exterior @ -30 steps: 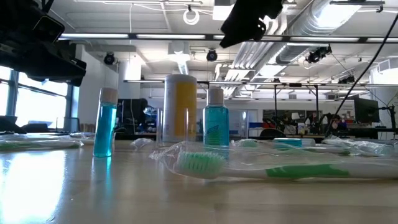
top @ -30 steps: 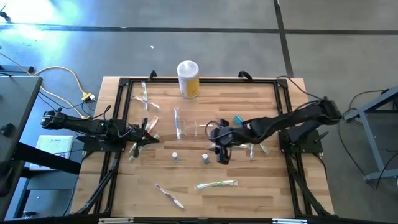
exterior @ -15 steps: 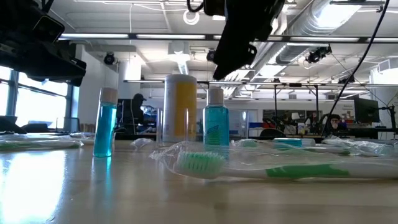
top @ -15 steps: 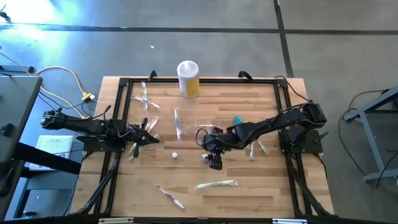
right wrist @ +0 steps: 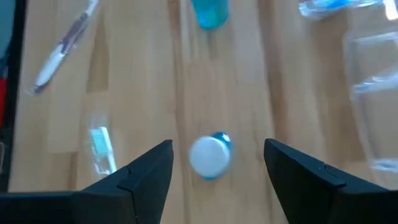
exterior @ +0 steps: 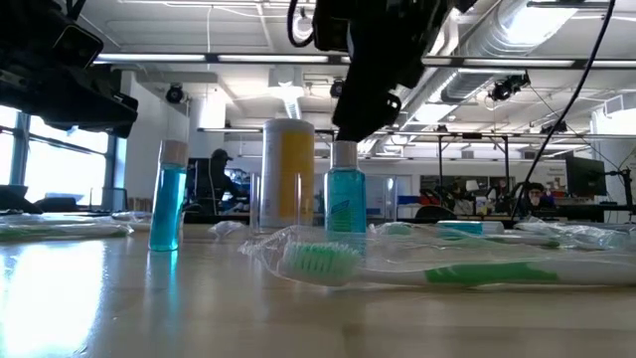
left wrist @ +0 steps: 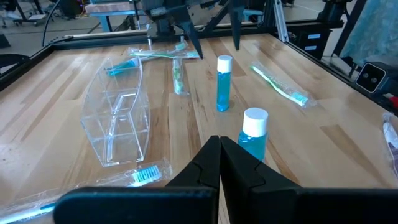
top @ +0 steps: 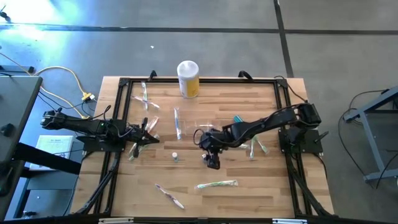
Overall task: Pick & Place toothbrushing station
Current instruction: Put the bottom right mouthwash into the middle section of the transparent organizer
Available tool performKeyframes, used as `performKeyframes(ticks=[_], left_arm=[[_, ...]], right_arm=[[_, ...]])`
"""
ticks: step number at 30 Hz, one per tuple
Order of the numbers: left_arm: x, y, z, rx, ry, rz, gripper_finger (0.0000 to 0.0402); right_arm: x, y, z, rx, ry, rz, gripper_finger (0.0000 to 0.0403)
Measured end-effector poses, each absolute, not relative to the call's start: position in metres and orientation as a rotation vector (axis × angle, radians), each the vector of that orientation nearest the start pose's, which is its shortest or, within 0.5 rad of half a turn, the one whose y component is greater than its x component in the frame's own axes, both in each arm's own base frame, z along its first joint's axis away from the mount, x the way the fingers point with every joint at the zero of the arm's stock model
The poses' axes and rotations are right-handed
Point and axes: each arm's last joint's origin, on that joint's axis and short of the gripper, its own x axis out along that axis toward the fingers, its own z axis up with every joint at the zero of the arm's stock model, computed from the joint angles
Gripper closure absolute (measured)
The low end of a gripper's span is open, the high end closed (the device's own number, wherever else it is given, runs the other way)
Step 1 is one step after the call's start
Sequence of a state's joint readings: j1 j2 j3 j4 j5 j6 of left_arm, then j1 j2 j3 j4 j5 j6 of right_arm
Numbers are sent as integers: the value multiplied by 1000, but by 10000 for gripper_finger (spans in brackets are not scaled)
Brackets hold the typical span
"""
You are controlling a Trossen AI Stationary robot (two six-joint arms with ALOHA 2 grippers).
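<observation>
My right gripper's fingers are above the white cap, so closing now would miss. My right gripper lowers first, then closes on the cap.
My right gripper (top: pixel 211 159) hangs open, pointing down, just above a small blue bottle with a white cap (right wrist: pixel 210 155). In the right wrist view (right wrist: pixel 217 147) its fingers stand on either side of the cap without touching it. In the low view (exterior: pixel 370 89) it is close over that bottle (exterior: pixel 345 197). A second blue bottle (top: pixel 175 157) stands to its left. The clear holder (top: pixel 194 129) rests on the table just beyond. Wrapped toothbrushes lie about, a green one (top: pixel 216 184) nearer the front edge. My left gripper (top: pixel 149 130) waits shut at the table's left (left wrist: pixel 221 155).
A yellow canister with a white top (top: pixel 188 78) stands at the far edge. More wrapped toothbrushes lie at the far left (top: pixel 144 97), beside the holder (top: pixel 177 122), at the near left (top: pixel 169 195) and at the right (top: pixel 255 147). A black frame (top: pixel 124 81) rims the table.
My right gripper has gone toward the table's left edge and down, coming close over the right-hand blue bottle. The bottles, holder and toothbrushes have stayed where they were.
</observation>
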State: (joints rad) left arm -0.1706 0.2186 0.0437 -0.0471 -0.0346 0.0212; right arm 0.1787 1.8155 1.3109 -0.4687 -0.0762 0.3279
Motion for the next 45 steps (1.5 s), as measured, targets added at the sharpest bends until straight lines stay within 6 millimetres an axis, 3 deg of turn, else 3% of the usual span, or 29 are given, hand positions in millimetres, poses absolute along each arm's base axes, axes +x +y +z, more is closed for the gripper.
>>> performKeyframes(ticks=[14, 27, 32, 41, 45], left_arm=[[107, -17, 156, 44, 219, -137, 402], [107, -17, 156, 44, 223, -138, 402], [107, -17, 156, 44, 224, -139, 402], [107, -17, 155, 44, 225, -139, 402], [107, -17, 155, 44, 225, -139, 402]], right_arm=[[383, 67, 193, 312, 1061, 133, 159], [393, 49, 178, 392, 1074, 211, 162], [393, 47, 178, 389, 1074, 213, 201], [393, 45, 178, 366, 1069, 227, 317], [393, 45, 178, 349, 1065, 240, 317]])
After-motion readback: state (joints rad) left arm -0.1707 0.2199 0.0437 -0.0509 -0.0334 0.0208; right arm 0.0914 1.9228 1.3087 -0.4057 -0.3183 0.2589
